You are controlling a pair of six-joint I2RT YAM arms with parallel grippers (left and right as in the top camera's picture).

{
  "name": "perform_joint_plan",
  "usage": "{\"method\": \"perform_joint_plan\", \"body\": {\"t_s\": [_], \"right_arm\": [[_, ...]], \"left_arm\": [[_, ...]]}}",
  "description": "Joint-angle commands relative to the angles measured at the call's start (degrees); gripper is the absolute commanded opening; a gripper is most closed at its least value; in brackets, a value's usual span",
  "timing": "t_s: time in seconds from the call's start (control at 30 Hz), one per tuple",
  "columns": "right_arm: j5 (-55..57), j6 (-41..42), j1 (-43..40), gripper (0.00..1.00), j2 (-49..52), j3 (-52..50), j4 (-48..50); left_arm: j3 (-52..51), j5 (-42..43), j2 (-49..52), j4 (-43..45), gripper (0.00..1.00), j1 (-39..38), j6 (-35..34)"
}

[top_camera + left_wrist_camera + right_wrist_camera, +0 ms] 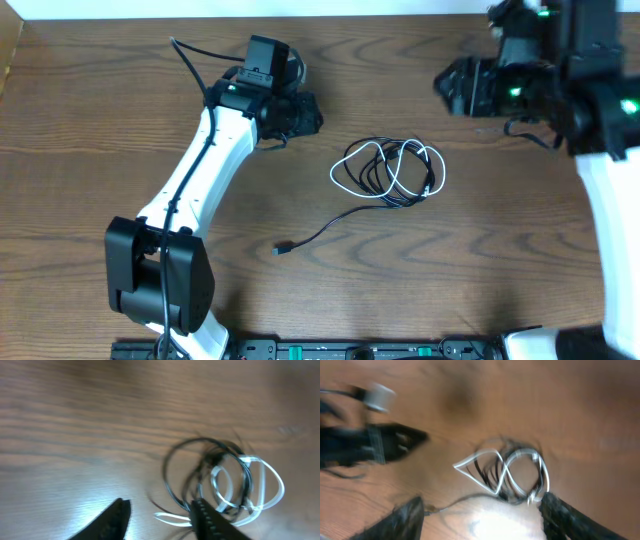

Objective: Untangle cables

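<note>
The white cord needs to be pulled free to untangle the cables, so my right gripper will grab its outer loop and leave the black cord free.
The cables [388, 170] lie in a tangled bundle of small loops mid-table: one white cord and thin black cords. A black tail runs from the bundle to a small plug [281, 249] at the front left. My left gripper [308, 113] is open and empty, left of and behind the bundle; its view shows the cables [220, 482] just beyond its fingertips [160, 512]. My right gripper [452, 85] is open and empty, behind and right of the bundle; its view shows the cables [507, 472] between and beyond its fingers [480, 512].
The table [90, 120] is brown wood. The left arm's base [160, 275] stands at the front left and the right arm [610, 200] runs along the right edge. The left arm also shows in the right wrist view [370, 442].
</note>
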Motion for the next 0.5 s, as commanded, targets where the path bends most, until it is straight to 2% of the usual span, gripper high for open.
{"method": "perform_joint_plan", "body": {"t_s": [0.0, 0.1, 0.2, 0.4, 0.47], "right_arm": [[1.44, -2.97, 2.27, 0.74, 8.68, -0.55, -5.57], [0.96, -5.01, 4.28, 0.78, 15.32, -0.59, -8.44], [0.85, -7.69, 6.34, 0.78, 21.86, -0.59, -9.20], [5.53, -8.92, 10.25, 0.64, 37.35, -0.59, -5.16], [5.55, -7.74, 11.34, 0.55, 40.57, -0.59, -4.02]], "left_arm": [[0.31, -4.00, -0.52, -0.13, 0.46, 6.12, 1.03], [0.31, 1.20, -0.48, -0.57, 0.46, 10.99, 1.05], [0.28, 2.93, -0.48, -1.62, 0.46, 13.46, 1.03], [0.28, 2.93, -0.46, -1.79, 0.46, 13.97, 0.37], [0.28, 2.93, -0.46, -1.84, 0.46, 13.97, 0.37]]}}
